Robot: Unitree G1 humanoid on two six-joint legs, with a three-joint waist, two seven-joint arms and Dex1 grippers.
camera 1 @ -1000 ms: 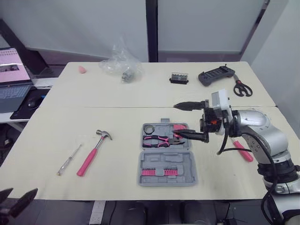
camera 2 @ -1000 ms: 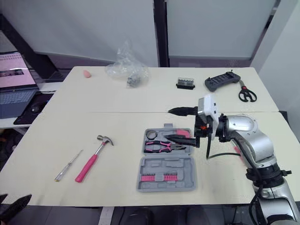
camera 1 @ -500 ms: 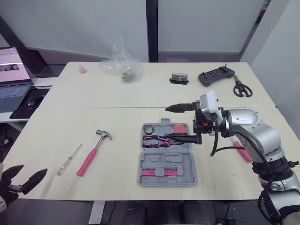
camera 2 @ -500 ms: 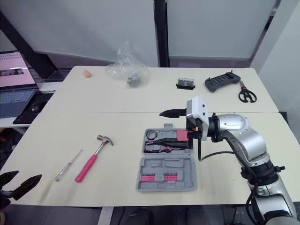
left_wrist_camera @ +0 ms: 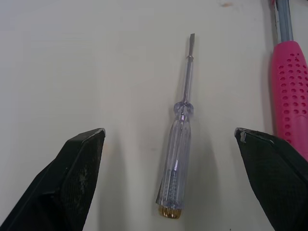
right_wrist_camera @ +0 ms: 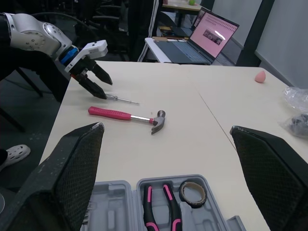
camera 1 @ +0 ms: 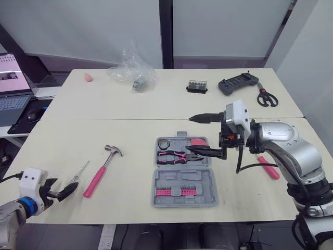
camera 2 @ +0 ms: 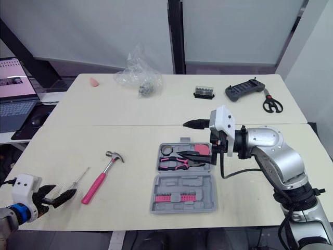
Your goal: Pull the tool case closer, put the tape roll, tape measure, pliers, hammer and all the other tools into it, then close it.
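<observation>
The screwdriver's long thin shaft [camera 1: 83, 167] reaches far out, so my left gripper grabs it next near mid-length, by the handle just behind the collar [camera 1: 74, 179].
The grey tool case [camera 1: 184, 179] lies open at the table's front middle, with pink-handled pliers [camera 1: 174, 155], a tape roll [camera 1: 165, 143] and a pink item [camera 1: 199, 141] in its far half. My right gripper [camera 1: 196, 135] hovers open over the case's far right part, holding nothing. A pink-handled hammer [camera 1: 100, 173] and a clear screwdriver [camera 1: 77, 177] lie front left. My left gripper [camera 1: 60, 189] is open just short of the screwdriver [left_wrist_camera: 175, 154], its fingers [left_wrist_camera: 79, 168] wide to either side of the handle end. Another pink-handled tool [camera 1: 269, 167] lies beside my right forearm.
At the back lie scissors [camera 1: 266, 97], a black handheld device [camera 1: 238, 84], a small bit box [camera 1: 196, 86], a crumpled plastic bag [camera 1: 130, 73] and a small pink object [camera 1: 89, 77]. A laptop [camera 1: 8, 73] stands on a side desk to the left.
My left gripper has come up from the bottom-left corner onto the table's front edge, right behind the screwdriver. The right gripper shifted a little over the case and stays open.
</observation>
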